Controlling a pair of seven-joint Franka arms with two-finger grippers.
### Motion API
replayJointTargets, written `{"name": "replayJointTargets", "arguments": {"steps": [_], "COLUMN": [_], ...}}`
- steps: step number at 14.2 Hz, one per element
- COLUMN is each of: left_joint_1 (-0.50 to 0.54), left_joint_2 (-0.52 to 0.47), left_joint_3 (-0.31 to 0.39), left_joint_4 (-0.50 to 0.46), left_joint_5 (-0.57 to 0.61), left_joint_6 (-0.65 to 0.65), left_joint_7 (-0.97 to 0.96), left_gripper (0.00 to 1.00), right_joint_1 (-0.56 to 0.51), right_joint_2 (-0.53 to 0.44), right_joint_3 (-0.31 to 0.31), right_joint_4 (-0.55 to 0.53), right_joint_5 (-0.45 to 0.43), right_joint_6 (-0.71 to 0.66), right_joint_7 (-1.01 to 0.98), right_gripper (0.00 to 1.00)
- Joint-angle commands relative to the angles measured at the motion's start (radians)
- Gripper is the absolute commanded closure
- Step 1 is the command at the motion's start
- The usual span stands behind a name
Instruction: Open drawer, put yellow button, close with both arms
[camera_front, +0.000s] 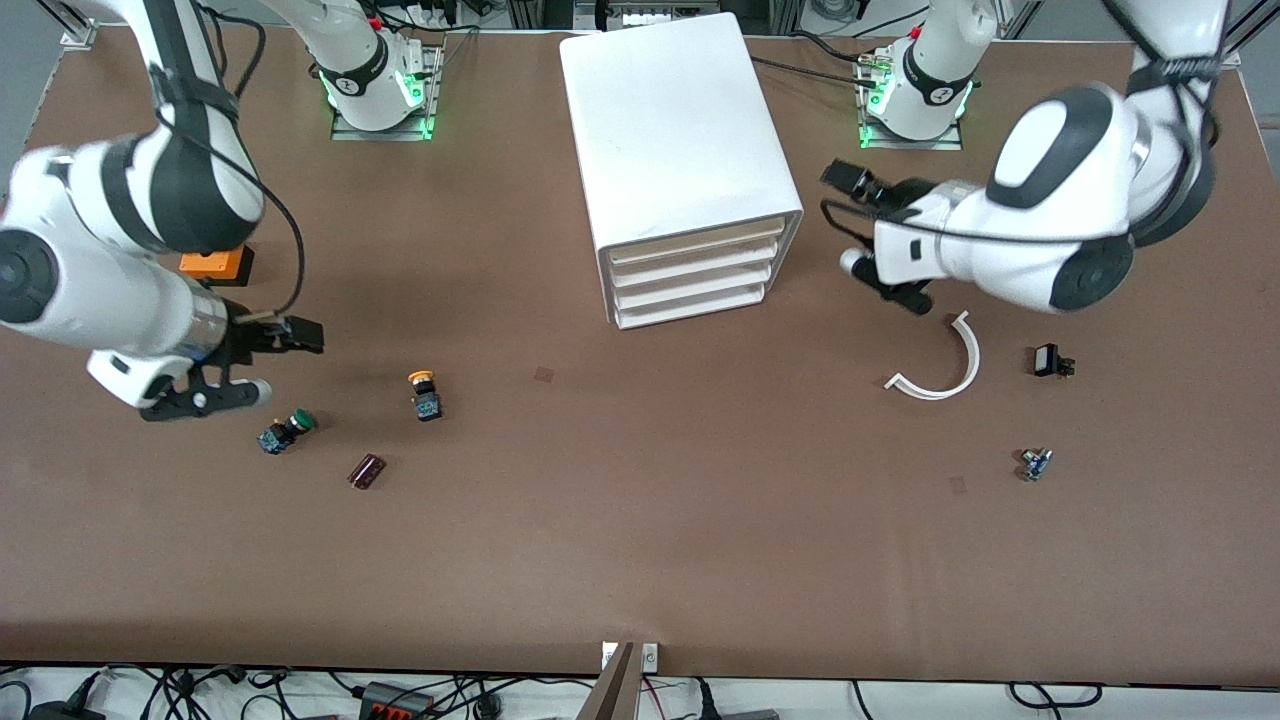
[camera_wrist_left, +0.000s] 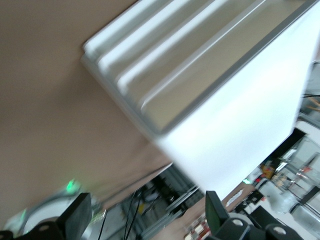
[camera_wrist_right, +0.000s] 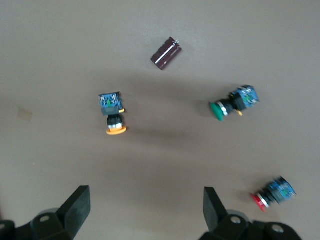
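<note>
My right gripper is to grip the yellow button by its blue body (camera_front: 428, 407) next, to put the button into the drawer (camera_front: 696, 248).
The white cabinet (camera_front: 680, 130) stands at the middle of the table's robot side, with all four drawers shut. The drawer (camera_front: 690, 243) is the uppermost. The yellow button (camera_front: 424, 393) lies on the table toward the right arm's end; it also shows in the right wrist view (camera_wrist_right: 114, 117). My right gripper (camera_front: 200, 398) is open and empty, up over the table beside the green button (camera_front: 286, 430). It also shows in the right wrist view (camera_wrist_right: 145, 207). My left gripper (camera_front: 900, 295) is open and empty beside the cabinet (camera_wrist_left: 240, 125), toward the left arm's end, and shows in the left wrist view (camera_wrist_left: 147, 215).
A green button (camera_wrist_right: 232, 102), a red button (camera_wrist_right: 272, 195) and a dark red cylinder (camera_front: 367, 470) lie near the yellow button. An orange block (camera_front: 213, 265) sits under the right arm. A white curved piece (camera_front: 971, 343) and two small parts (camera_front: 1048, 360), (camera_front: 1035, 464) lie toward the left arm's end.
</note>
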Motion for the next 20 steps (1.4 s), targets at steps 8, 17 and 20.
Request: {"name": "replayJointTargets", "arguments": {"steps": [8, 17, 20], "left_joint_1": [0.002, -0.002, -0.01], "left_joint_2": [0.118, 0.119, 0.121], "left_joint_3": [0.002, -0.027, -0.041], "left_joint_4": [-0.216, -0.285, -0.3], "left_joint_5": [-0.435, -0.471, -0.471], "left_joint_6": [0.322, 0.307, 0.316], "left_joint_7": [0.536, 0.572, 0.592], "left_gripper": [0.1, 0.28, 0.3], "right_joint_1": [0.111, 0.134, 0.144], "right_joint_2": [0.241, 0.353, 0.365], "right_joint_3": [-0.004, -0.002, -0.002], "right_joint_4": [0.022, 0.019, 0.021], "right_joint_5": [0.006, 0.018, 0.021], "right_joint_6": [0.187, 0.247, 0.265], "right_joint_7": [-0.002, -0.002, 0.003], "right_gripper": [0.0, 0.0, 0.08]}}
